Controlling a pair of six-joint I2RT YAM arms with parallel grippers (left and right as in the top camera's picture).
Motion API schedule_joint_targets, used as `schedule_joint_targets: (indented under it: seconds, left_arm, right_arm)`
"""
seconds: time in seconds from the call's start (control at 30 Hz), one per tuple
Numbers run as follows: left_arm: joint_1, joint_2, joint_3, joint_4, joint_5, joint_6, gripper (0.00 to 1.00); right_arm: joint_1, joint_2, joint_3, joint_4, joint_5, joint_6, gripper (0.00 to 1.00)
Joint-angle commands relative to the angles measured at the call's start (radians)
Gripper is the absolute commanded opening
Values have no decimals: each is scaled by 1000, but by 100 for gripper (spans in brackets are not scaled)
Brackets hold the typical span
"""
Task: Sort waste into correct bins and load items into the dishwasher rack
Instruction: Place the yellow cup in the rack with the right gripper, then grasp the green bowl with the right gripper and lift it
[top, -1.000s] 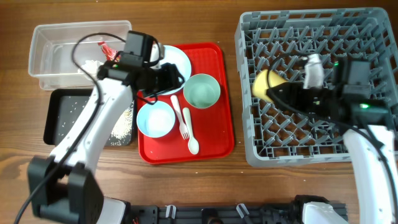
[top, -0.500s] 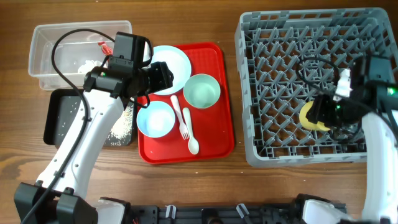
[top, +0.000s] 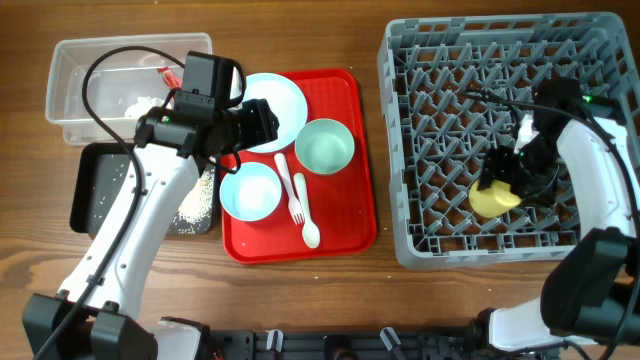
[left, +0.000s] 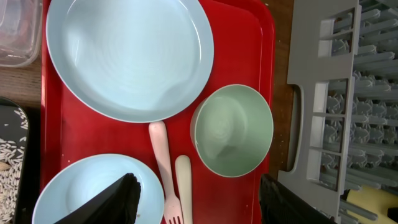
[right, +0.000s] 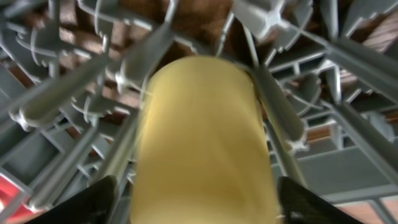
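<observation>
The green bowl (top: 325, 146) is next for my right gripper to grab by the bowl's rim on the side facing the rack, and then load tilted among the pegs.
My left gripper (top: 255, 125) (left: 199, 208) is open and empty above the red tray, over the pale blue plate (top: 283, 100) (left: 124, 56), blue bowl (top: 250, 192) (left: 74, 186) and green bowl (top: 325, 146) (left: 233, 129). The white fork (top: 290, 192) (left: 158, 165) and spoon (top: 307, 218) (left: 183, 193) lie between the bowls. The yellow cup (top: 493, 198) (right: 202, 143) lies among the pegs of the grey rack (top: 400, 150). My right gripper (top: 510, 175) (right: 199, 205) is open, one finger on each side of the cup. The wrapper (top: 170, 73) and tissue (top: 145, 103) lie in the clear tub (top: 70, 85).
The black tray (top: 95, 195) holds rice crumbs (top: 197, 200). The flat red tray (top: 340, 230) lies between the bins and the rack. The rack's handle edge (left: 298, 118) shows at the right of the left wrist view.
My right arm carried the yellow cup from the rack's left part down to its lower middle and set it among the pegs. My left arm shifted slightly, then stayed still.
</observation>
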Motion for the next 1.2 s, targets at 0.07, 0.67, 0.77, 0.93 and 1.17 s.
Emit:
schedule_joint_targets:
  seconds: [0.07,0.67,0.77,0.93,1.17]
  left_arm:
    - [5,-5,7,-8,-14,19,64]
    - [78,-9,7,-301,-308,-225,69]
    - [112,-9,7,-302,-308,-225,70]
    - [132,-9,7,-301,-308,-225,70]
    - [132,-9,7,-301,-308,-225,70]
  right_arm:
    - [-3,-35,34,13,-19,4,100]
    - [400,-77,237,319,-274,-123,85]
    - [493,-12,237,343,-217,-106,85]
    - [597,133,237,381,-92,26,81]
    - [629,324,237,439,-138,76,68]
